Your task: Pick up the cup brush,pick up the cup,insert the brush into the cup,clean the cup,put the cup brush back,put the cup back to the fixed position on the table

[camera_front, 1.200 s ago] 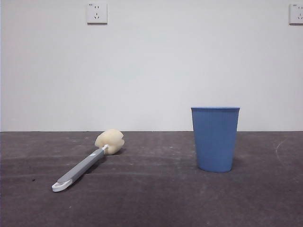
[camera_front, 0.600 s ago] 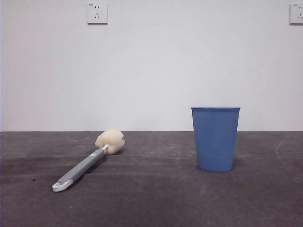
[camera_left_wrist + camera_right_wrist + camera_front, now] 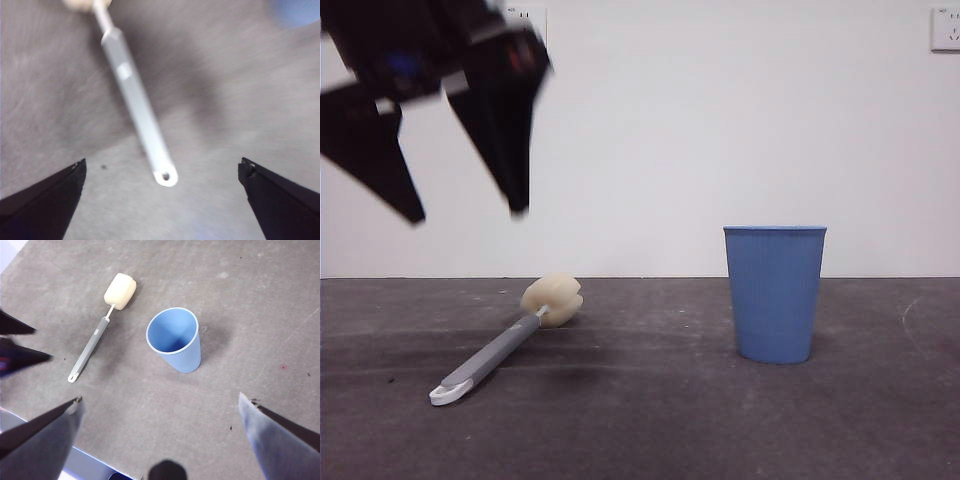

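Observation:
I need to hold the brush by its grey handle [image 3: 492, 353] with my left gripper next, so the brush's sponge head [image 3: 552, 298] stays free to scrub inside the cup.
The cup brush [image 3: 495, 355] lies flat on the table [image 3: 650, 430] at the left, its cream sponge head toward the wall and its white loop tip toward the front. The blue cup [image 3: 775, 295] stands upright to its right, empty. My left gripper [image 3: 467, 214] hangs open well above the brush; in the left wrist view the gripper [image 3: 161, 162] straddles the handle [image 3: 137, 105] from above, apart from it. My right gripper [image 3: 160, 398] is open and empty, high over the table, looking down on the cup [image 3: 175, 340] and the brush [image 3: 95, 342].
A white wall with a socket [image 3: 945, 28] stands behind the table. The right wrist view shows the table's near edge [image 3: 75, 460] and the left gripper's dark jaws [image 3: 15, 345] beside the brush.
The left gripper has come down into the front view from the top left, blurred with motion, above the brush. The brush and the cup have not moved.

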Available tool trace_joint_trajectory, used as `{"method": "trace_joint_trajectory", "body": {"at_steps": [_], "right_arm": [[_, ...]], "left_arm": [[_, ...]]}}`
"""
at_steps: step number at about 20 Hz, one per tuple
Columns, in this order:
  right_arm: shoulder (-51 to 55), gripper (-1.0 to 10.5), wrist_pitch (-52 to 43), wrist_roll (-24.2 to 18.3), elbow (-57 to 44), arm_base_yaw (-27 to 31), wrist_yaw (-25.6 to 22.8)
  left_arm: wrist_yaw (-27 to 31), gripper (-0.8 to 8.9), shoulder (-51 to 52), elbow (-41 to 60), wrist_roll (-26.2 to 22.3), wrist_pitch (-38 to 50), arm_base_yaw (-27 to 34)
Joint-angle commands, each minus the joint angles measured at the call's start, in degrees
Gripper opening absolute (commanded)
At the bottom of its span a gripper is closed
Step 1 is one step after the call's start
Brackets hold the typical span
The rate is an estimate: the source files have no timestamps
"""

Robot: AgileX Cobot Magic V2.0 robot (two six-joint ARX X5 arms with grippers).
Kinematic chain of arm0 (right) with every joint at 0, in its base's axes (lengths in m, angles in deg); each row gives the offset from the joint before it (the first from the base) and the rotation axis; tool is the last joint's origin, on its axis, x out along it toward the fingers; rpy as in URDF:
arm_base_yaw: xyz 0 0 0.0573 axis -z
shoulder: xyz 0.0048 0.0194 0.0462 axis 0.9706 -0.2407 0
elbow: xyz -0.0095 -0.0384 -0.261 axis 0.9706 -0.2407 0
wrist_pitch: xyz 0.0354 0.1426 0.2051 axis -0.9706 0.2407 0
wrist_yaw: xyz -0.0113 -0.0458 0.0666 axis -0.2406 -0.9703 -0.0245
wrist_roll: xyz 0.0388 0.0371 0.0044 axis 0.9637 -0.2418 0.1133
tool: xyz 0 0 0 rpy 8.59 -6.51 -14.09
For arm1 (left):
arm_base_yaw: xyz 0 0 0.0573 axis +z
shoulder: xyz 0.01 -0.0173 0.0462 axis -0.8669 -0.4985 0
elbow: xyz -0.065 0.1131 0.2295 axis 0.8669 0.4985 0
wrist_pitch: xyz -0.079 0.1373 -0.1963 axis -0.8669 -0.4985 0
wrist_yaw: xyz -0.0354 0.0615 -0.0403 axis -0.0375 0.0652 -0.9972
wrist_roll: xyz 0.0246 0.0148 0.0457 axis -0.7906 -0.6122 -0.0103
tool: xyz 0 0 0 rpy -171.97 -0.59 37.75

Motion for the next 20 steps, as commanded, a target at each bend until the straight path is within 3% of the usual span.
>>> {"method": "trace_joint_trajectory", "body": {"at_steps": [1,20], "right_arm": [[0.09,6.3,-0.35,0.44,0.13,-0.17,0.07],[-0.31,6.3,-0.96,0.46,0.13,-0.17,0.02]], "left_arm": [[1.11,6.26,-4.20,-0.02,2.36,1.66,-0.13],[2.14,6.23,-20.41,0.04,6.49,9.60,-0.61]]}}
